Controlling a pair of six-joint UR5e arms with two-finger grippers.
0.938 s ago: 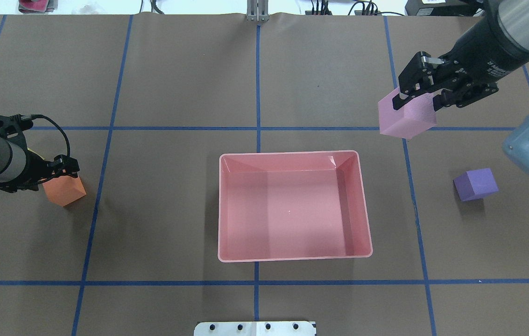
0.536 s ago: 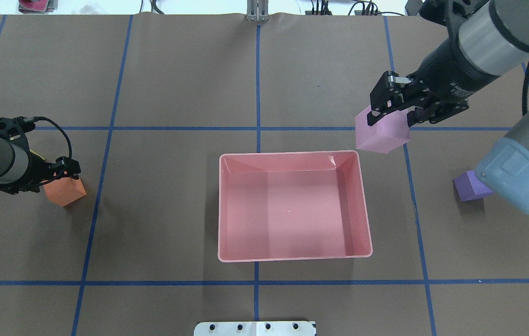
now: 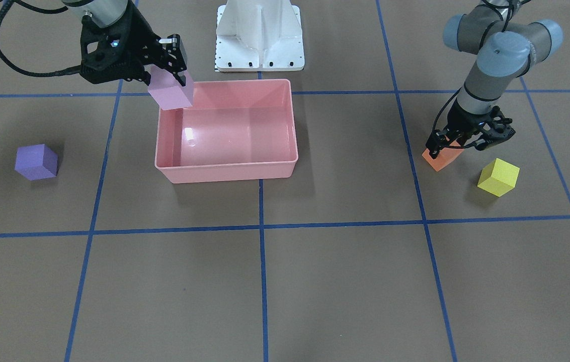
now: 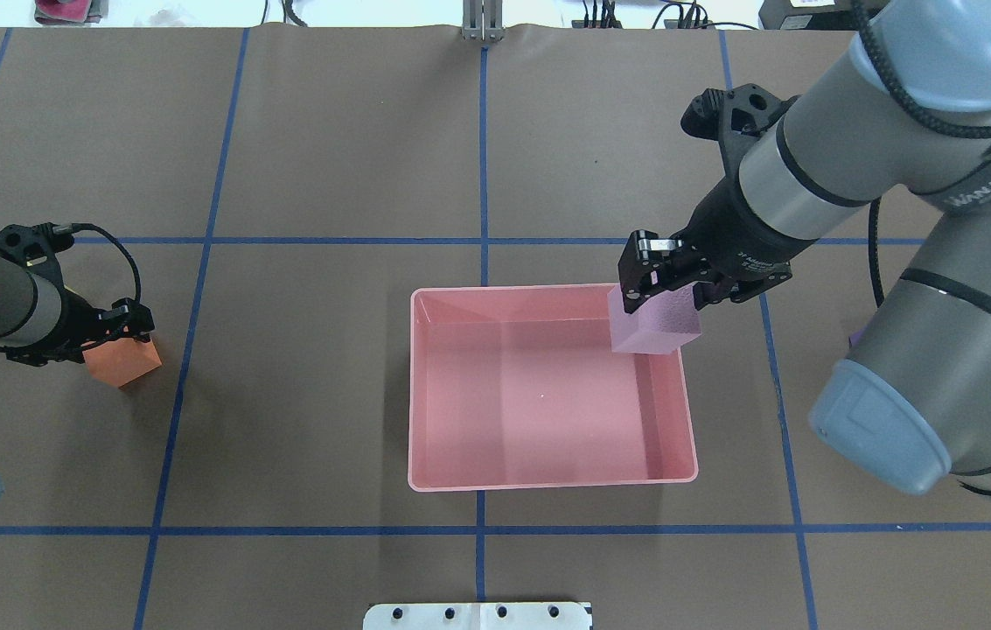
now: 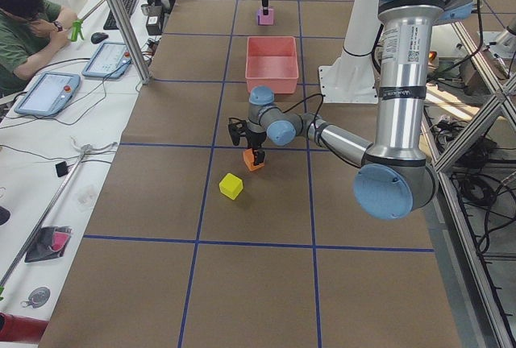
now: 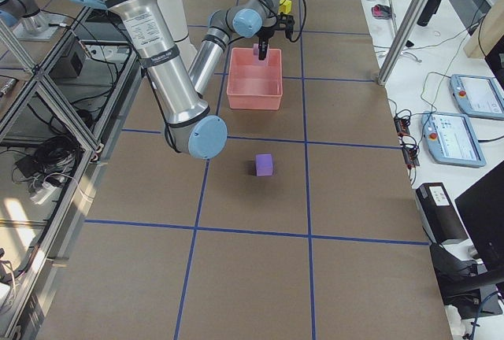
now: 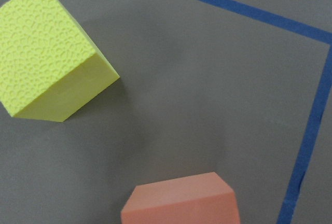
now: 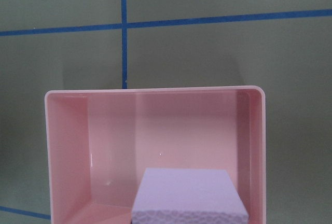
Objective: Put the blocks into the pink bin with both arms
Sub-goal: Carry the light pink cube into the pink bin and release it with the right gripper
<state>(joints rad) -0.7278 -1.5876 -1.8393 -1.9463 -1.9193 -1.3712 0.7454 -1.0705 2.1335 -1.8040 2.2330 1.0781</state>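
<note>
My left gripper next needs to grab the orange block by its two opposite sides to drop it into the pink bin [image 3: 231,136].
The pink bin [image 4: 547,484] sits at the table's middle with nothing lying in it. My right gripper [image 4: 664,284] is shut on the light pink block [image 4: 654,324] and holds it above the bin's far right corner; the block also shows in the front view [image 3: 171,91] and the right wrist view [image 8: 187,195]. My left gripper [image 4: 129,322] is open, its fingers straddling the orange block [image 4: 123,366], which rests on the table. The yellow block [image 3: 498,177] lies just beyond the orange one. The purple block [image 3: 36,162] lies right of the bin, mostly hidden by my right arm in the overhead view.
The white base pedestal [image 3: 259,35] stands at the robot's side of the table, close behind the bin. Blue tape lines [image 4: 484,157] cross the brown table cover. An operator [image 5: 28,30] sits at a side desk beyond the table.
My right arm has carried the light pink block left and nearer, from beyond the bin's far right corner to above that corner. My left gripper has sunk slightly over the orange block.
</note>
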